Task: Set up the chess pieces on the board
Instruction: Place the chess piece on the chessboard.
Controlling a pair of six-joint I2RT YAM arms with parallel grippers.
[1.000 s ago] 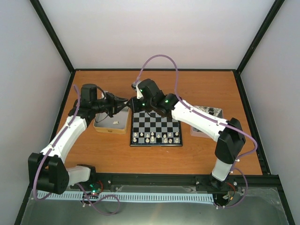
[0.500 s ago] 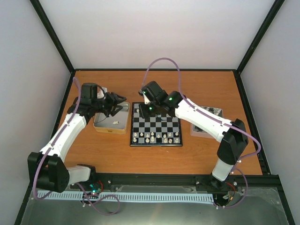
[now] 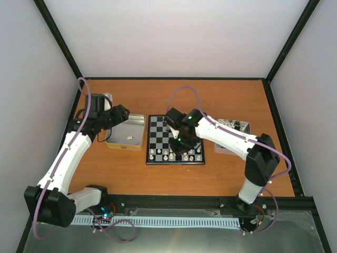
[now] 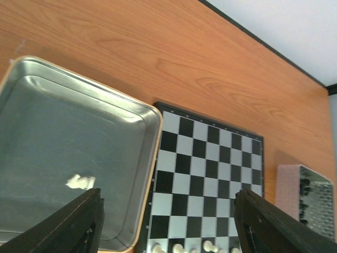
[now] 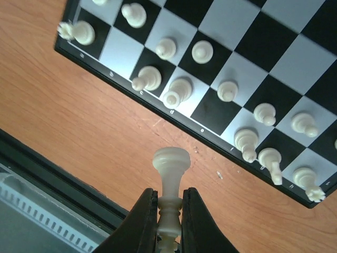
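Note:
The piece should stay in my closed right gripper until I have lowered it about 7 cm onto the near row's empty dark square. It would drop onto the board (image 3: 167, 132) from too high if I let go now.
The board (image 3: 167, 132) lies mid-table, with cream-white chess pieces (image 3: 167, 154) lined up on its two near rows. My right gripper (image 5: 169, 211) is shut on the stem of a cream-white piece (image 5: 170, 161), base outward, high above the board's (image 5: 263, 52) near row. From above, the right gripper (image 3: 184, 147) hangs over the near rows. My left gripper (image 4: 168, 226) is open and holds nothing. It hovers over the left tin's (image 4: 63, 121) far side. One white piece (image 4: 80, 182) lies in that tin.
The left metal tin (image 3: 125, 139) touches the board's left side. A second tin (image 3: 234, 126) holding black pieces (image 4: 310, 192) stands right of the board, partly under the right arm. A black frame rail (image 3: 210, 201) runs along the near edge.
The two grippers were together at the board's far left corner. The left one opened and drew back over the left tin. The right one carried the white piece toward the near rows.

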